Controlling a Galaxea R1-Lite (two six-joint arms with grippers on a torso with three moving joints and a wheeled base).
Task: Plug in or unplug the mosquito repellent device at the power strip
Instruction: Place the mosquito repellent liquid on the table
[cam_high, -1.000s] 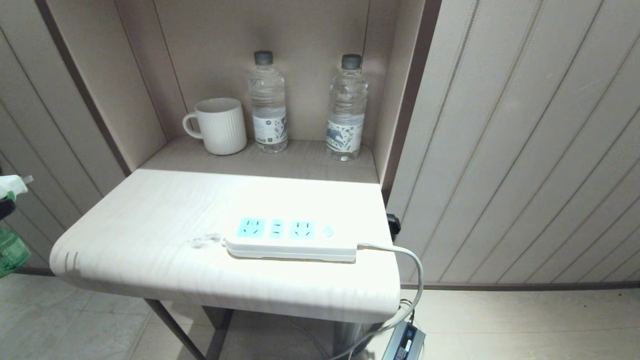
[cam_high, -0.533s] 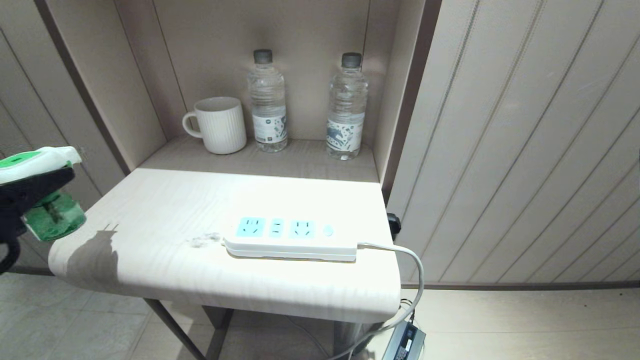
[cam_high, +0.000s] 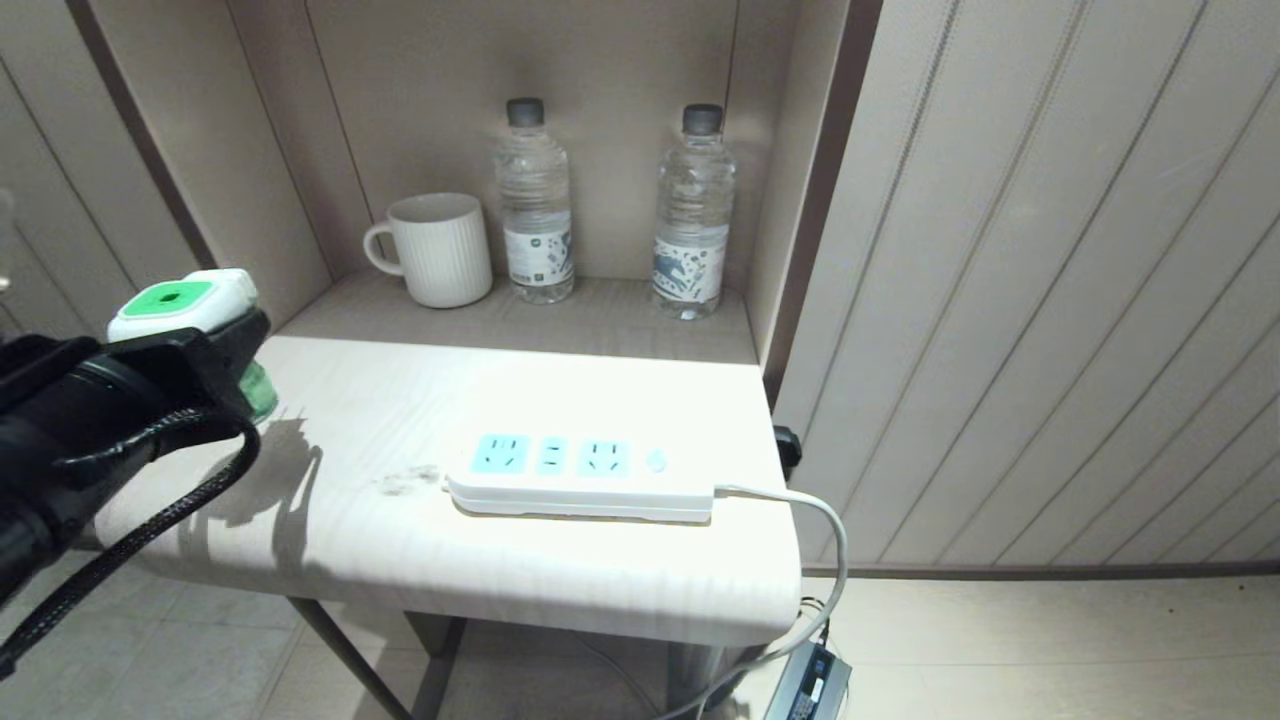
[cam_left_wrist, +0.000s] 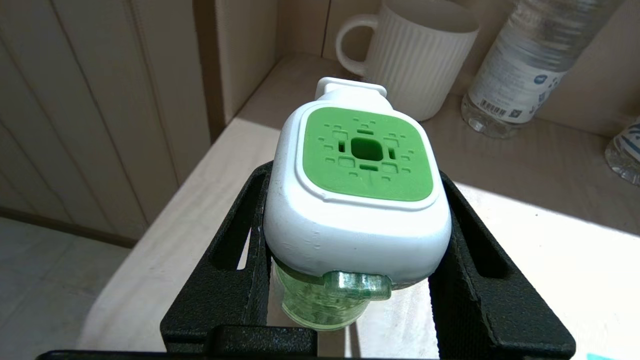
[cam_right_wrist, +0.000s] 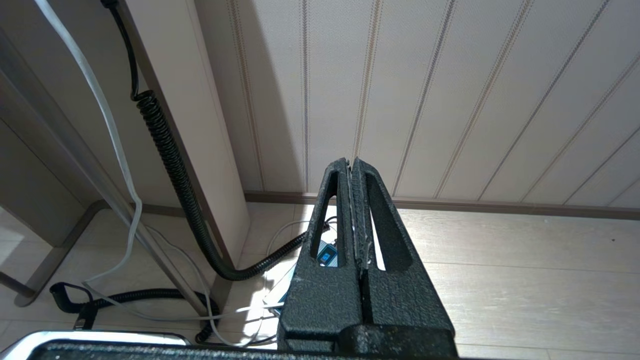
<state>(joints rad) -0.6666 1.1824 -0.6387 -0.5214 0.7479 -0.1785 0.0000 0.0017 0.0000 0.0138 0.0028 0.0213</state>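
Note:
My left gripper keeps hold of the green bottle (cam_high: 258, 392) (cam_left_wrist: 321, 303) for now, since the bottle still hangs above the pale table, apart from its shadow. It should move about 7 cm across, toward the power strip, and about 4 cm down before it lets go.
The mosquito repellent device (cam_high: 185, 300) has a white head with a green square top and a green bottle below. My left gripper (cam_high: 215, 350) is shut on it, holding it upright over the table's left edge. In the left wrist view the device (cam_left_wrist: 357, 195) sits clamped between the two black fingers (cam_left_wrist: 235, 280), its plug end pointing toward the mug. The power strip (cam_high: 580, 480) lies flat on the table's front half, well to the right of the device, with its blue sockets empty and its white cable (cam_high: 820, 540) hanging off the right edge. My right gripper (cam_right_wrist: 351, 167) hangs shut near the floor.
A white ribbed mug (cam_high: 440, 250) and two clear water bottles (cam_high: 537, 205) (cam_high: 692, 215) stand in the niche behind the table (cam_high: 350, 400). The niche's side walls flank it. Cables and a black coiled hose (cam_right_wrist: 170, 165) lie on the floor under the table.
My left arm has come up and in from the far left, carrying the device from beside the table to above its left edge. The device has kept its green top facing up.

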